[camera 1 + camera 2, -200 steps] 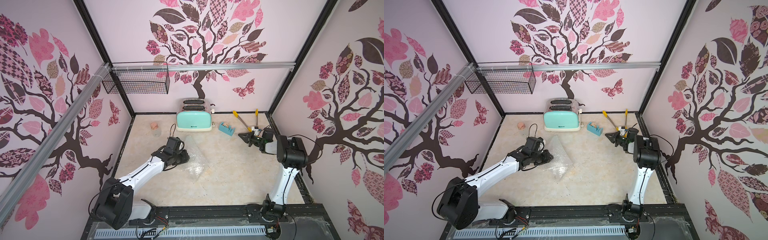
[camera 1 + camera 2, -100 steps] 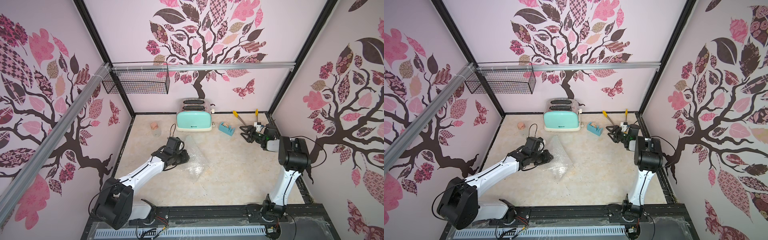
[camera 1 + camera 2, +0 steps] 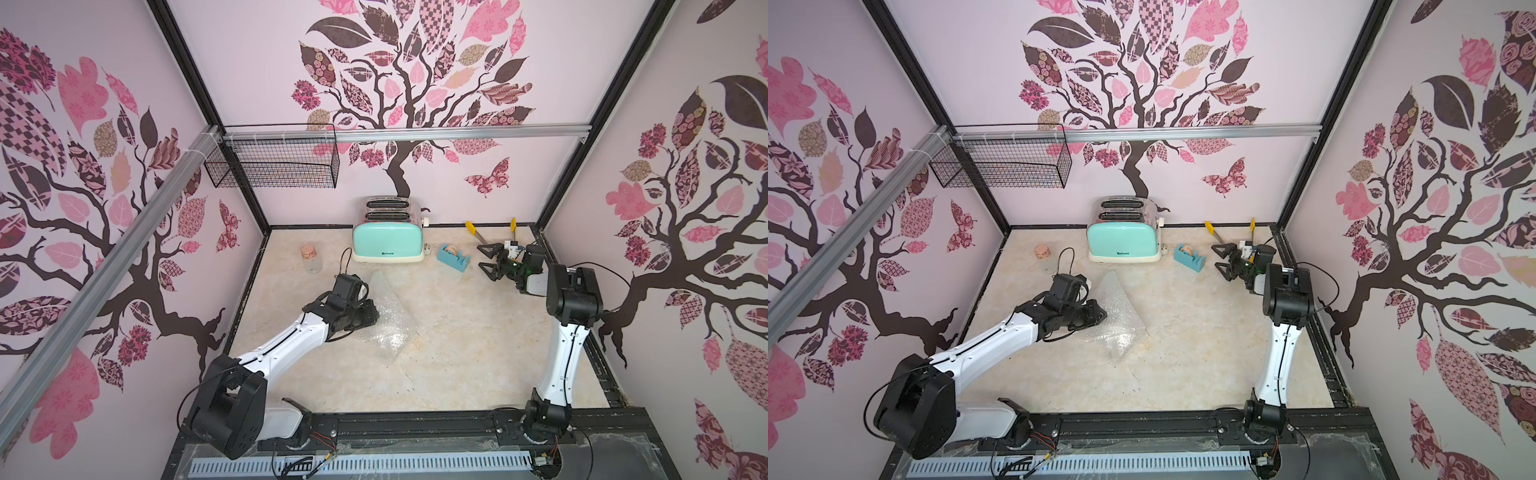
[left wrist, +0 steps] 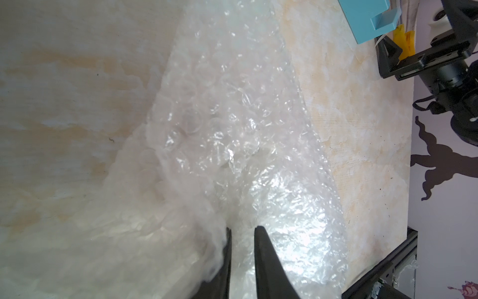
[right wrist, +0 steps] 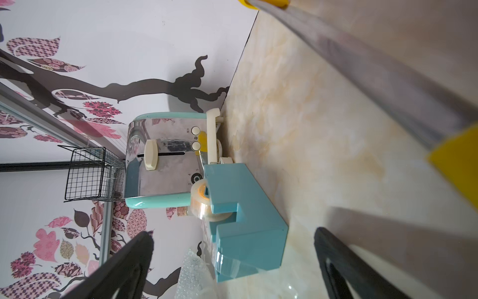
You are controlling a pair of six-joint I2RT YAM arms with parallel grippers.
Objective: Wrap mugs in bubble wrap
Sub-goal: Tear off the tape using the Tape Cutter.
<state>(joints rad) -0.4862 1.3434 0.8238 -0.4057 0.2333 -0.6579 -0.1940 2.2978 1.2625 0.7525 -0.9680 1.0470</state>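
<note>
The loose end of the tape is at the dispenser's near edge. I should grab it there next with my right gripper, so that a piece of tape is left to seal the bubble wrap [image 3: 390, 320].
The bubble wrap [image 3: 390, 320] [image 3: 1121, 320] lies crumpled on the table in front of the toaster. My left gripper [image 3: 374, 316] [image 3: 1102, 313] is at its left edge. In the left wrist view its jaws [image 4: 241, 229] stand narrowly apart, shut on a fold of the bubble wrap [image 4: 227, 103]. The mug is hidden; I cannot tell whether it lies under the wrap. My right gripper [image 3: 486, 257] [image 3: 1221, 257] hovers at the back right, open wide and empty. In the right wrist view it [image 5: 234, 233] faces the blue tape dispenser [image 5: 245, 220].
A mint toaster [image 3: 388, 243] stands at the back wall. The tape dispenser [image 3: 453, 255] sits to its right, and yellow-tipped tongs [image 3: 478, 235] lie behind my right gripper. A corked glass jar [image 3: 309, 257] stands back left. A wire basket [image 3: 274, 160] hangs on the rail.
My right gripper has gone from shut to wide open and has shifted a little back and left, toward the tape dispenser. The left arm and the bubble wrap have not moved.
</note>
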